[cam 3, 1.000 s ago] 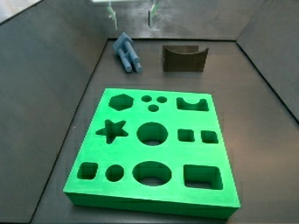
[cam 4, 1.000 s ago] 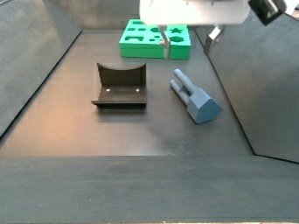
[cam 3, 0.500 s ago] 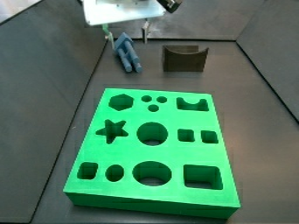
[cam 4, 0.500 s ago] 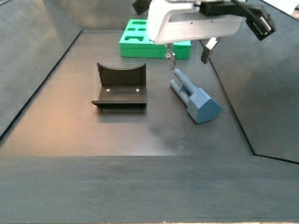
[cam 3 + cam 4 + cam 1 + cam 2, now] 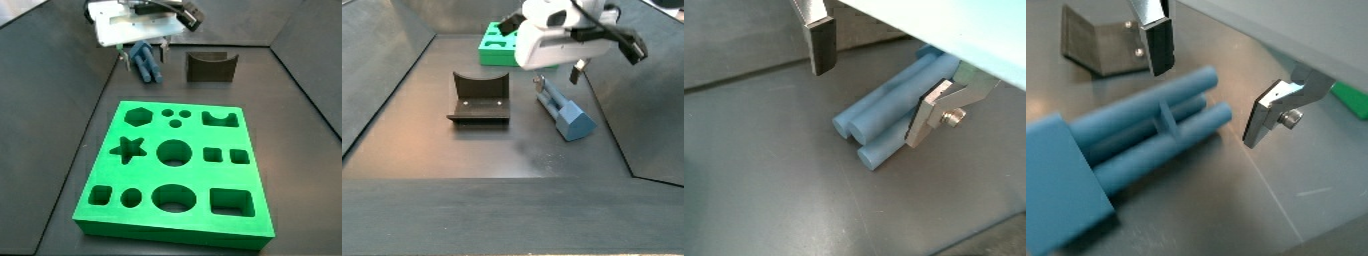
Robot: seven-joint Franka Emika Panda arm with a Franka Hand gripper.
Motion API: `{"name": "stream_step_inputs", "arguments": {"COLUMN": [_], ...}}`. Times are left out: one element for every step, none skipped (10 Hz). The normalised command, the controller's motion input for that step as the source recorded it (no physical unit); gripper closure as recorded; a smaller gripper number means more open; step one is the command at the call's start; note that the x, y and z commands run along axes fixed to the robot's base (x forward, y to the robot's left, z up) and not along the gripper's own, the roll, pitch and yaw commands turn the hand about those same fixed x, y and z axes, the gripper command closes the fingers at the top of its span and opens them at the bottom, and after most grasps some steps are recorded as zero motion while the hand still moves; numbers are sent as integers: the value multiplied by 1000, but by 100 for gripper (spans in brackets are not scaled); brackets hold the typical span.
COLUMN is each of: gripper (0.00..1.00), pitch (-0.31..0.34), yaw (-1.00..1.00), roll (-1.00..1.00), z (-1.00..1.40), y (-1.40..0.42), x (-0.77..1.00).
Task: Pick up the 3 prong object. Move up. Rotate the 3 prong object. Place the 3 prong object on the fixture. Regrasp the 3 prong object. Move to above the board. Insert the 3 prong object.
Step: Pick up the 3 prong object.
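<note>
The robot's gripper needs to lift and rotate the 3 prong object for the fixture (image 5: pixel 211 67), so it should grab the object by its prongs next.
The 3 prong object (image 5: pixel 144 66) is a blue-grey piece lying flat on the dark floor, seen too in a side view (image 5: pixel 567 112). In both wrist views its three prongs (image 5: pixel 887 108) (image 5: pixel 1153 128) point into the gap between the fingers, with the solid block end (image 5: pixel 1060 195) further off in the first and nearest the camera in the second. My gripper (image 5: pixel 875 85) (image 5: pixel 1213 80) stands open, low over the prong end and gripping nothing. It shows in both side views (image 5: pixel 144 48) (image 5: pixel 556 74). One silver finger (image 5: pixel 819 45) stands apart from the prongs. The other finger (image 5: pixel 931 115) is close beside them.
The dark fixture (image 5: pixel 210 66) (image 5: pixel 478 98) (image 5: pixel 1104 40) with its U-shaped notch stands beside the piece. The large green board (image 5: pixel 174 165) (image 5: pixel 508 45) with many cut-outs lies further along the floor. Sloped dark walls enclose the floor.
The gripper has come down from above and now hangs low over the 3 prong object's prongs. The piece, the fixture and the board have not moved.
</note>
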Motion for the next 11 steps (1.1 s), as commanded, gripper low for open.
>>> {"name": "stream_step_inputs", "arguments": {"gripper": [0,0,0,0,0,0,0,0,0,100,100], "pitch": [-124,-121,-153,-234,-280,-279,-284,0,0,0,0], "yaw": [111,137,131,143,140,174,134,0,0,0,0], "roll": [41,47,0,-39,-31,0,0,19,0,0,0], "z": [-491,-511,-494,-537,-637,-680,-594,0,0,0,0], "y": [0,0,0,0,0,0,0,0,0,0,0], "x": [-91,-49,-14,0,23,0,0,0,0,0,0]}}
